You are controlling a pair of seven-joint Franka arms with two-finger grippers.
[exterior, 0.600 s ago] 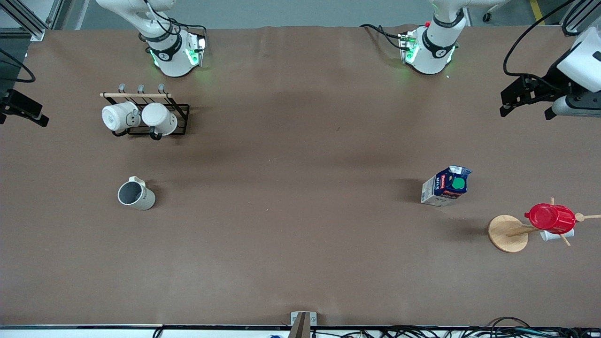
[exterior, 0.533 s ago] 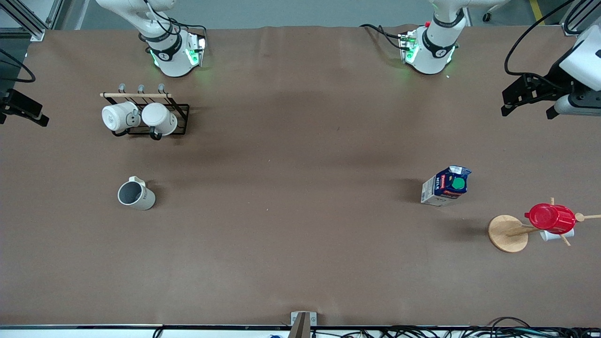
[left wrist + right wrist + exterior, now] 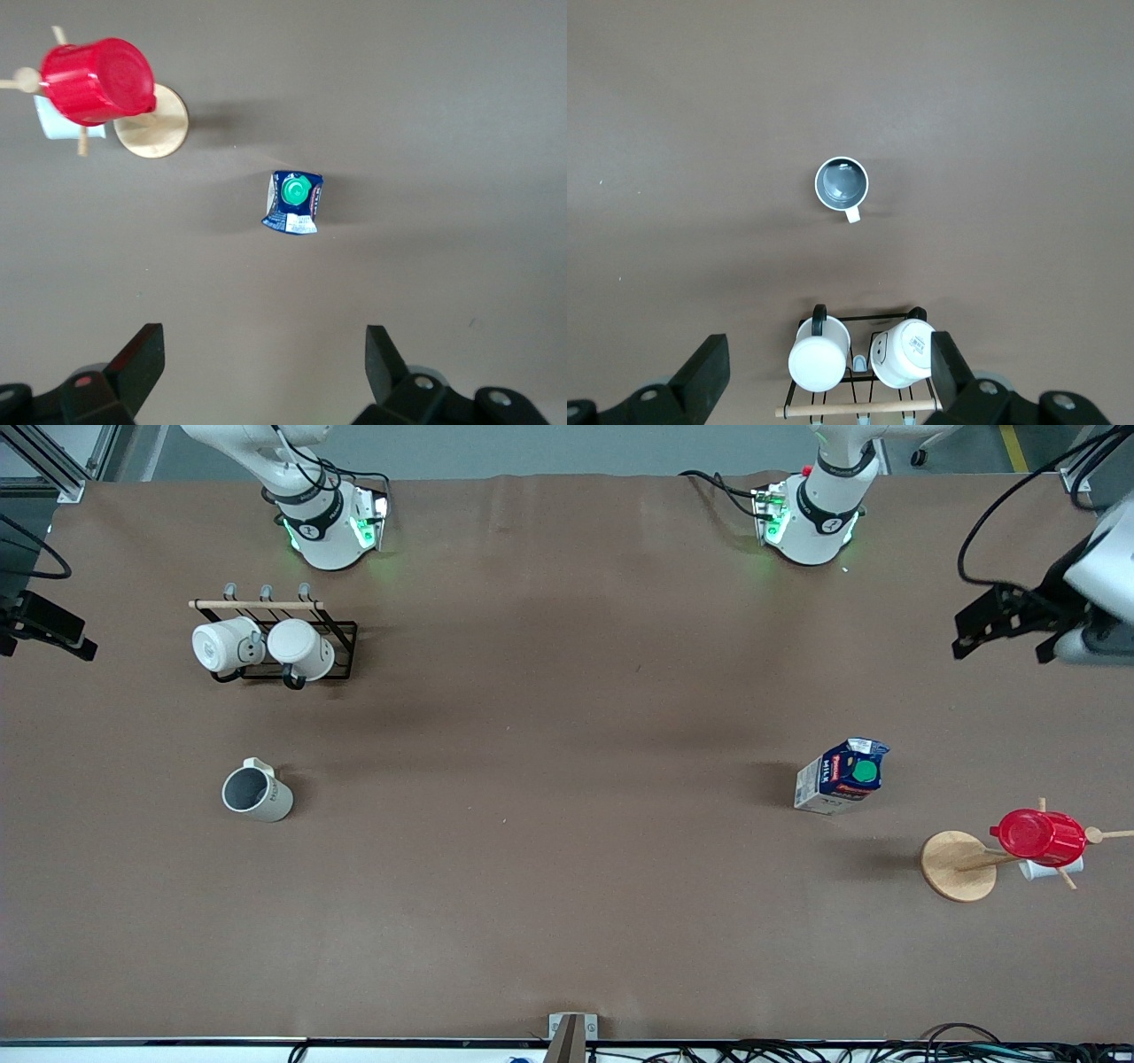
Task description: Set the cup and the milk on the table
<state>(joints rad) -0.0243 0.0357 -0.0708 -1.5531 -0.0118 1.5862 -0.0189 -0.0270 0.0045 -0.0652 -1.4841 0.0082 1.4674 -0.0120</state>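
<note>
I will grip the carton by its folded top (image 3: 863, 745) behind the green cap (image 3: 864, 771) next, with my left gripper. Then the milk can go on the tabletop.
The cup (image 3: 255, 792), cream-white with a dark grey inside, stands upright on the brown table (image 3: 567, 868) toward the right arm's end. It also shows in the right wrist view (image 3: 842, 183). The milk (image 3: 842, 776), a dark blue carton with a green cap, stands on the table toward the left arm's end and shows in the left wrist view (image 3: 293, 202). My left gripper (image 3: 1005, 645) is open and empty, high over the table's end; its wrist view shows it (image 3: 264, 352) with jaws wide apart. My right gripper (image 3: 830, 359) is open and empty, high over the mug rack, partly visible in the front view (image 3: 46, 629).
The black wire mug rack (image 3: 341, 654) with two white mugs (image 3: 221, 645), one with a printed face, stands farther from the front camera than the cup. A wooden peg stand (image 3: 959, 865) with a red cup (image 3: 1038, 837) stands nearer the camera than the milk, toward the left arm's end.
My left gripper has drifted a little toward the left arm's end of the table. The right gripper has barely moved. Cup and milk are as before.
</note>
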